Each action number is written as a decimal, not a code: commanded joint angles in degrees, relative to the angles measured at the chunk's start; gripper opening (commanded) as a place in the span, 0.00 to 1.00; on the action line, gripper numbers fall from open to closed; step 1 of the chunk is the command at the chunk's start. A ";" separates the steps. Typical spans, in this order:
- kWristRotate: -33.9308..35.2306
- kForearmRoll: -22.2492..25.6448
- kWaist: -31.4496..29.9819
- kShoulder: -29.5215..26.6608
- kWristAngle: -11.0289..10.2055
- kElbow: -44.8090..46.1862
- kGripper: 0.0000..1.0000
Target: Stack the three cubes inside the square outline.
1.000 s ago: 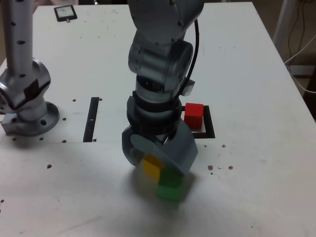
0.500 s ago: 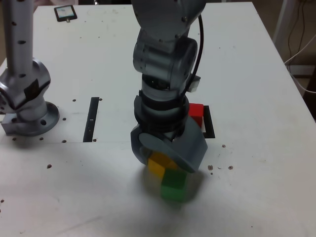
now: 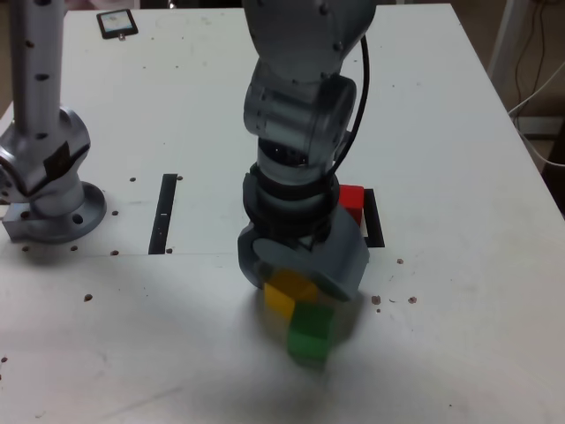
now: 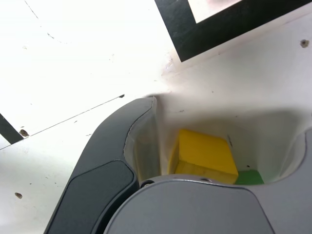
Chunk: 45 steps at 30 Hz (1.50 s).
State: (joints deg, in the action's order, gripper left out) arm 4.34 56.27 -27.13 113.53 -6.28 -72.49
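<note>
My fingers reach down beside the yellow cube point(image 3: 284, 297), near the green cube point(image 3: 311, 336), so my gripper closes on the yellow cube next.
My gripper point(image 3: 298, 281) is down at the table, open, its jaws standing on either side of the yellow cube point(image 3: 284, 297). In the wrist view the yellow cube point(image 4: 202, 153) sits between the dark fingers point(image 4: 112, 161), with a sliver of the green cube point(image 4: 248, 176) right behind it. The green cube point(image 3: 311, 336) rests on the table against the yellow one, on the near side. The red cube point(image 3: 353, 200) stands inside the square outline point(image 3: 374, 228), mostly hidden by my arm. A corner of the square outline point(image 4: 195, 29) shows in the wrist view.
A narrow black strip point(image 3: 164, 212) lies on the table at the exterior view's left. Beyond it stands my own arm's grey base point(image 3: 48, 190). A small dark device point(image 3: 116, 22) lies at the far edge. Cables point(image 3: 534, 88) hang past the table's right edge.
My arm has shifted toward the exterior view's right and settled lower over the yellow cube, covering more of the red cube. The jaws stay wide apart.
</note>
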 commanded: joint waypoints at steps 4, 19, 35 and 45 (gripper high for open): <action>0.05 0.61 0.18 0.29 1.18 0.14 0.88; 0.05 -0.21 0.20 0.73 3.11 0.26 0.81; 0.12 -0.76 0.61 1.00 4.01 -0.05 0.47; 0.16 -0.63 1.16 1.00 2.98 -0.25 0.35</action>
State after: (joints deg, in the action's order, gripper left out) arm 4.43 55.59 -26.18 114.24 -2.90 -72.50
